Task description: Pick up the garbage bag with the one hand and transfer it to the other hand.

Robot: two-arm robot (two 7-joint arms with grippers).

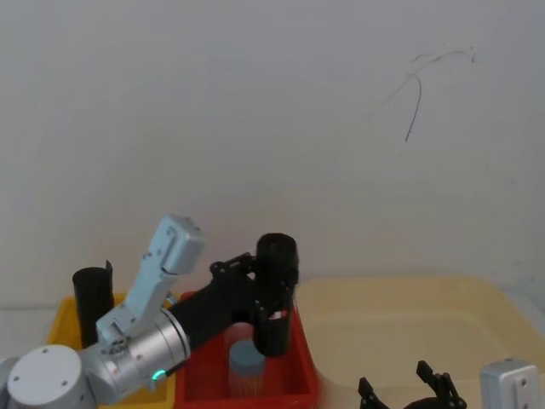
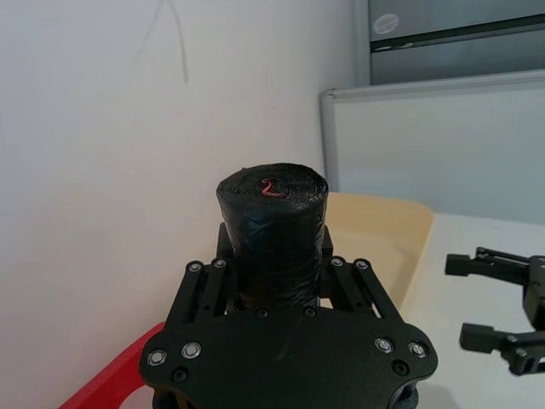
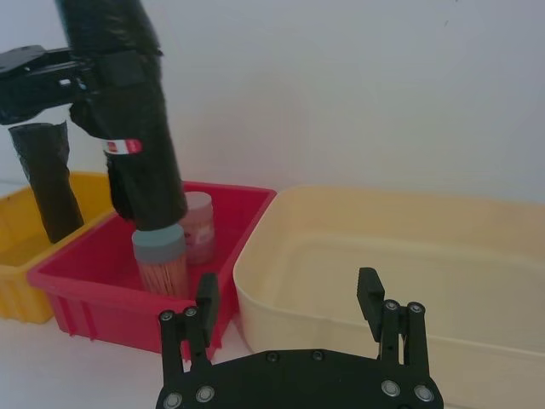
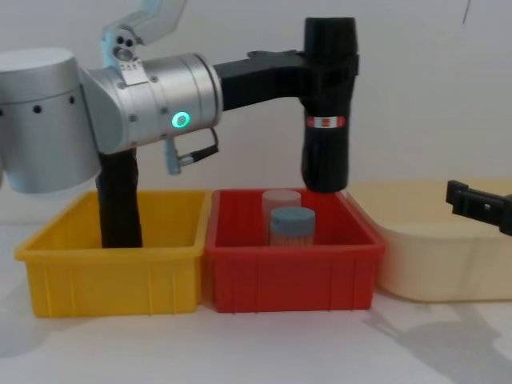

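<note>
The garbage bag (image 4: 328, 104) has its upper part covered by my left gripper's fingers, so my right gripper will next grab the bag by its lower part below the label (image 4: 326, 160).
The garbage bag (image 4: 328, 104), a tall black roll with a red-and-white label band, hangs upright above the red bin (image 4: 288, 280). My left gripper (image 4: 320, 64) is shut on its upper part, reaching in from the left on a silver wrist with a green ring light. The left wrist view shows the roll's top (image 2: 271, 230) between the fingers. The roll (image 1: 274, 298) also shows in the head view, as does its label band (image 3: 128, 146) in the right wrist view. My right gripper (image 3: 289, 294) stands open and holds nothing, low on the right (image 1: 404, 383) by the cream tub.
A yellow bin (image 4: 112, 280) on the left holds a plain black roll (image 4: 120, 200). In the red bin stand a blue-lidded jar (image 4: 292, 224) and a clear one behind it. A large cream tub (image 4: 432, 272) sits at the right. A white wall is close behind.
</note>
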